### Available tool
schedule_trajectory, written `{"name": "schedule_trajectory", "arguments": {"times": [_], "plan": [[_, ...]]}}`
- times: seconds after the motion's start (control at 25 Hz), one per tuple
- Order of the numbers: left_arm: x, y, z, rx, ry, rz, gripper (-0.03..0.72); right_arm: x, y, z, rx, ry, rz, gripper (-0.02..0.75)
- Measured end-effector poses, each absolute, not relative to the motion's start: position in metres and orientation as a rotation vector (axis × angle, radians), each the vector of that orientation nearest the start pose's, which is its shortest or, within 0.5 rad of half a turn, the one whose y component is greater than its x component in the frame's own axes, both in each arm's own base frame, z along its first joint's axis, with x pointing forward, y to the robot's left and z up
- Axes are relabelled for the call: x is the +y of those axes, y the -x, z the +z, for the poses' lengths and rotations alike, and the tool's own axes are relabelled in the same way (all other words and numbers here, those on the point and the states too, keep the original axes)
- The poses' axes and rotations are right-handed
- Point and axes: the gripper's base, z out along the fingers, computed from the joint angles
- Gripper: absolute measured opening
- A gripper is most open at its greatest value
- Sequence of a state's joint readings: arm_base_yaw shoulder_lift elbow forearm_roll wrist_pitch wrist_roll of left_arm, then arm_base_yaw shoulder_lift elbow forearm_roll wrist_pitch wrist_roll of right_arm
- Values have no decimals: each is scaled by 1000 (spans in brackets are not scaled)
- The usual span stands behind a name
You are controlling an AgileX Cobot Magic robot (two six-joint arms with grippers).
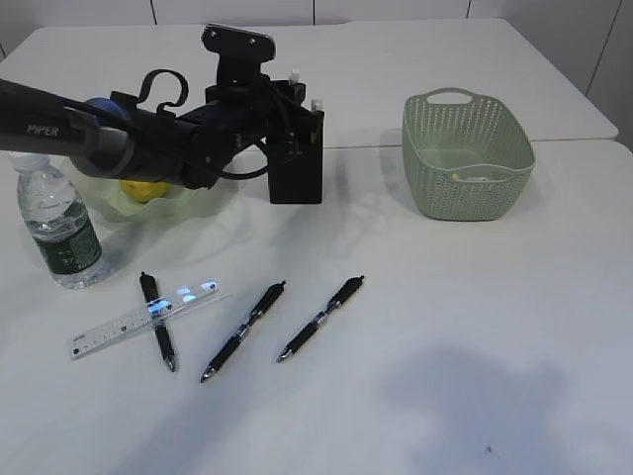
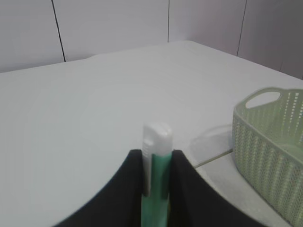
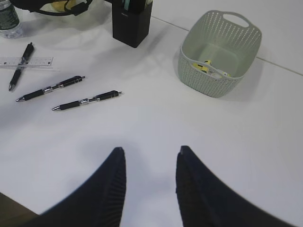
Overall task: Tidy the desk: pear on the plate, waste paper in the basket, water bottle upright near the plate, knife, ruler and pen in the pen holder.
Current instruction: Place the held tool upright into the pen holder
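Note:
The green and white knife's lower end is inside the black pen holder, so my left gripper should release it.
My left gripper (image 2: 157,158) is shut on a green and white knife (image 2: 158,137); in the exterior view it (image 1: 302,111) hovers at the top of the black pen holder (image 1: 295,170). A yellow pear (image 1: 143,189) lies on the pale green plate (image 1: 203,201), partly hidden by the left arm. The water bottle (image 1: 59,223) stands upright left of the plate. A clear ruler (image 1: 138,319) and three black pens (image 1: 156,319) (image 1: 244,330) (image 1: 320,318) lie on the table. The green basket (image 1: 465,153) holds small yellow items (image 3: 208,68). My right gripper (image 3: 149,156) is open and empty above bare table.
The table is white, with a seam running behind the pen holder and basket. One pen lies across the ruler (image 3: 23,61). The basket (image 3: 220,47) stands at the right, apart from the pens.

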State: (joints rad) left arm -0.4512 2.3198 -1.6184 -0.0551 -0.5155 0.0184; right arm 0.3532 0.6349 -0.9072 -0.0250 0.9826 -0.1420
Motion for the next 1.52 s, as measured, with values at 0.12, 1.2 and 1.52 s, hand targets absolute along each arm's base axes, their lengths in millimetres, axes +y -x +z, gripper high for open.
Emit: {"name": "schedule_trajectory", "arguments": {"times": [0.12, 1.2, 1.52], "plan": [[-228, -477, 168, 1642, -332, -340, 120, 32, -91, 377, 2127, 541, 88, 299], [-226, -470, 201, 1704, -390, -321, 300, 32, -92, 378, 2116, 538, 95, 300], [-218, -453, 241, 1850, -428, -301, 300, 33, -92, 379, 2108, 535, 102, 300]]}}
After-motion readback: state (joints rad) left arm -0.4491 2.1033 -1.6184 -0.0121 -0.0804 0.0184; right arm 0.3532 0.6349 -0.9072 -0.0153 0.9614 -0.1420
